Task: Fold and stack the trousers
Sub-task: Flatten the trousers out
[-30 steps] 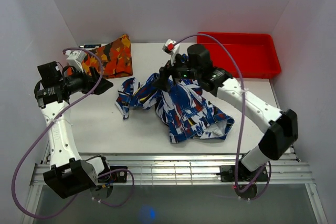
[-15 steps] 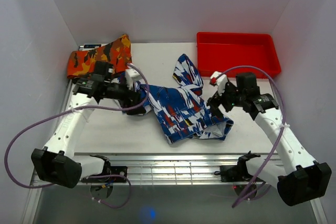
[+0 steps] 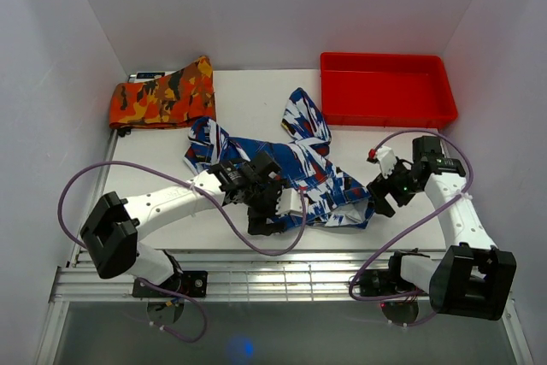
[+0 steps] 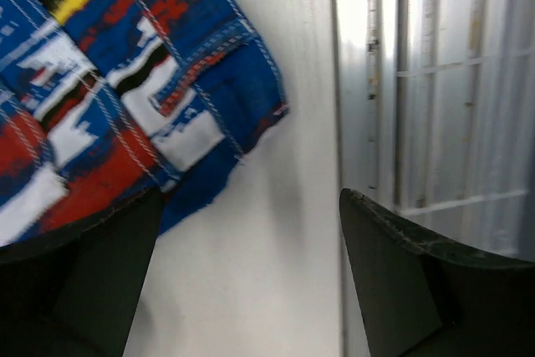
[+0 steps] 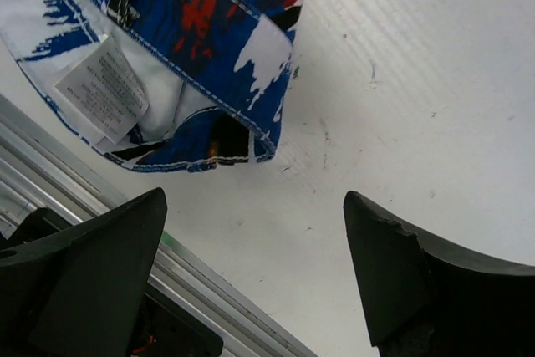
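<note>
The trousers [image 3: 295, 173] need to be spread for folding, and the other waistband end is left to my right gripper. My left gripper will next grab them by the near waistband corner [image 3: 291, 223].
The trousers [image 3: 295, 173], blue and white print with red patches, lie crumpled in the middle of the table. My left gripper [image 3: 265, 221] hovers open at their near-left corner. In the left wrist view a corner of the trousers [image 4: 125, 73] lies just beyond the gripper [image 4: 251, 277], with bare table between the fingers. My right gripper [image 3: 382, 198] stands open beside the right end of the trousers. In the right wrist view the waistband with its white label [image 5: 102, 89] lies ahead of the gripper [image 5: 255, 269], untouched.
A red bin [image 3: 389, 113] stands at the back right. A folded orange and black cloth [image 3: 162, 100] lies at the back left. The table's metal rail edge [image 4: 435, 123] runs close to both grippers [image 5: 209, 277].
</note>
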You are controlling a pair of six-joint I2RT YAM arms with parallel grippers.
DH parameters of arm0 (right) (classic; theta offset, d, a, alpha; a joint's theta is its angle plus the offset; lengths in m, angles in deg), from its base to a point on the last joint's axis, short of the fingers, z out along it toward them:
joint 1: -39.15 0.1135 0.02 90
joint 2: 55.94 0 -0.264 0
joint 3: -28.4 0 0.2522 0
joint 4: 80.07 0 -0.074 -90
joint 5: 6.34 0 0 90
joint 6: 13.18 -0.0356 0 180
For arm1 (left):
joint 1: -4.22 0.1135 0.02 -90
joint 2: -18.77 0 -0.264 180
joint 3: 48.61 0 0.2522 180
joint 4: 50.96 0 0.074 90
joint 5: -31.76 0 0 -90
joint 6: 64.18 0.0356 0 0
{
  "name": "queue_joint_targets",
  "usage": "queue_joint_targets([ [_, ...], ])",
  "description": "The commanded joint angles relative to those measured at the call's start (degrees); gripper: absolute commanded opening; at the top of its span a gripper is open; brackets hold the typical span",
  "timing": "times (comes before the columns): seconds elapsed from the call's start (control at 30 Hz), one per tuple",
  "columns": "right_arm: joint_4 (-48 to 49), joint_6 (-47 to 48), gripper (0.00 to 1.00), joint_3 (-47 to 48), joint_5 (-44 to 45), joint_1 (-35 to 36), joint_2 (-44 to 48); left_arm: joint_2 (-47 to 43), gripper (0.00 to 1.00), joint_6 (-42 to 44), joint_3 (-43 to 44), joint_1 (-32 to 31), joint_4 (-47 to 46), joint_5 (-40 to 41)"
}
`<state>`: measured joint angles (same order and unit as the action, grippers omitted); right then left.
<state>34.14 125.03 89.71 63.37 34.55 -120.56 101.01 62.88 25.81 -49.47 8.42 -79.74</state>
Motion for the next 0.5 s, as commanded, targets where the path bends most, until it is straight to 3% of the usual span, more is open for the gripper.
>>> queue_joint_targets([
  [0.0,-3.16,6.46,0.91,-1.84,-0.80,-0.06,0.46,-2.34,0.98,13.61,-1.77,0.52,-10.54,5.06],
  [0.17,-3.17,9.19,0.89,-5.00,-1.59,0.21,-0.24,-3.58,0.98,24.45,-6.34,0.25,-18.19,-0.64],
  [0.33,-2.72,9.71,0.84,-4.40,-4.49,0.47,-1.38,-2.52,0.96,38.13,-9.41,-0.62,-18.64,-6.10],
  [0.47,-4.21,11.29,0.84,-2.90,-5.37,0.47,-0.77,-0.77,0.90,41.07,-9.78,-2.64,-19.44,-6.54],
])
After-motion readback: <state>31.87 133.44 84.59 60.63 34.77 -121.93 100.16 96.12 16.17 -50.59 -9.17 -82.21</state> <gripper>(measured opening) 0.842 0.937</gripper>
